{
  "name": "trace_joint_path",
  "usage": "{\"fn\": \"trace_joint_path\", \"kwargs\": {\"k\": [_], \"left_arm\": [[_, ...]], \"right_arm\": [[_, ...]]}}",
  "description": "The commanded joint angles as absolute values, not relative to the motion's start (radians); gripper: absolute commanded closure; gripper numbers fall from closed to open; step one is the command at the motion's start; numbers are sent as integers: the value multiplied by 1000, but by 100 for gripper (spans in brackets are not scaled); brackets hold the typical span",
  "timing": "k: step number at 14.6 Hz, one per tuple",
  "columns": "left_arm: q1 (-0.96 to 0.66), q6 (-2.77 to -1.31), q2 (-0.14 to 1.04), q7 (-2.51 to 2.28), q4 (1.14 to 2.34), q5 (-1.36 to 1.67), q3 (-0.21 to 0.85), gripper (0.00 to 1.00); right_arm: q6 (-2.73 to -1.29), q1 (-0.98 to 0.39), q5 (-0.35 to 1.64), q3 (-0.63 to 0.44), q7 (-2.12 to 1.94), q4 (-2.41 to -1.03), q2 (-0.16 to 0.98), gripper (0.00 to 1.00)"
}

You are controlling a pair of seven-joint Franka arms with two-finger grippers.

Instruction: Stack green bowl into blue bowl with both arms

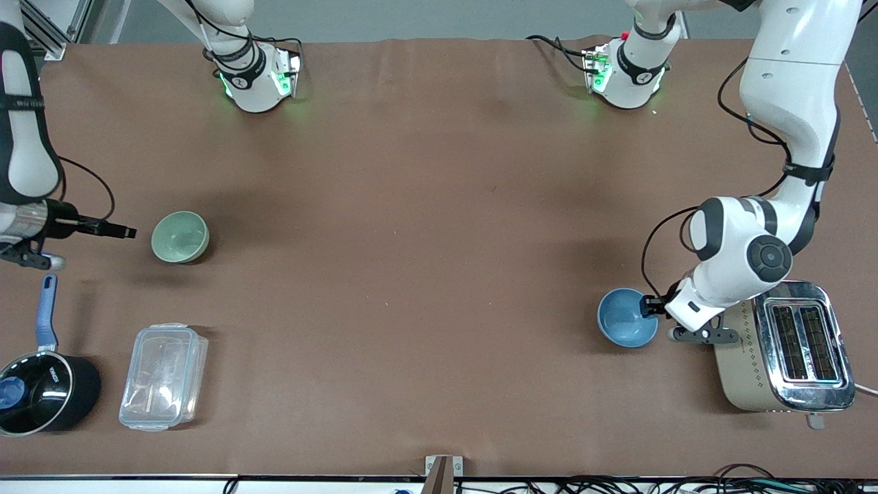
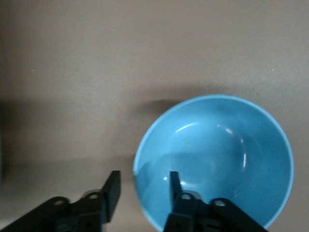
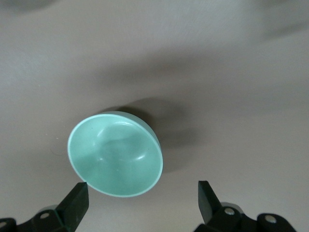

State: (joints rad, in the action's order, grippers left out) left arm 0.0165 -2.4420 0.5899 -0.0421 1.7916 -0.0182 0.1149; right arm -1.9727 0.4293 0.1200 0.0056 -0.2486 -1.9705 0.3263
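Observation:
Next, my right gripper takes hold of the green bowl by its rim (image 1: 153, 236) to stack it into the blue bowl (image 1: 626, 317).
The green bowl (image 1: 180, 237) stands upright on the brown table toward the right arm's end. My right gripper (image 1: 116, 230) is open and empty beside it; in the right wrist view the green bowl (image 3: 116, 153) lies just ahead of the wide-open gripper (image 3: 142, 188), not between the fingers. The blue bowl (image 1: 626, 317) stands upright toward the left arm's end, beside the toaster. My left gripper (image 1: 648, 305) is open at its rim; in the left wrist view one finger (image 2: 175, 186) is over the inside of the blue bowl (image 2: 217, 154) and the other finger (image 2: 112, 191) is outside.
A toaster (image 1: 789, 350) stands close beside the blue bowl and the left arm. A black saucepan with a blue handle (image 1: 41, 391) and a clear lidded plastic container (image 1: 163, 376) stand nearer the front camera than the green bowl.

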Motion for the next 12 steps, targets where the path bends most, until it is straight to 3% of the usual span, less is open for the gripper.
{"fn": "trace_joint_path", "kwargs": {"k": [1,4,6,9,10,12], "left_arm": [[-8,-2454,621,-78,1752,-25,114,72],[-26,-2454,623,-133,1738,-31,117,95],[-70,-2448,614,-216,1726,-26,133,99],[-190,-2422,586,-423,1717,-26,133,100],[-242,-2412,572,-508,1715,-26,135,100],[-338,-2410,568,-663,1706,-25,137,100]], "right_arm": [[-1970,475,189,20,-340,-1965,397,0],[-1970,476,196,23,-348,-1970,469,7],[-1971,476,224,23,-391,-1970,498,15],[-1971,477,258,21,-419,-1968,502,77],[-1973,479,258,21,-419,-1968,502,88],[-1971,474,258,21,-419,-1968,499,98]]}}
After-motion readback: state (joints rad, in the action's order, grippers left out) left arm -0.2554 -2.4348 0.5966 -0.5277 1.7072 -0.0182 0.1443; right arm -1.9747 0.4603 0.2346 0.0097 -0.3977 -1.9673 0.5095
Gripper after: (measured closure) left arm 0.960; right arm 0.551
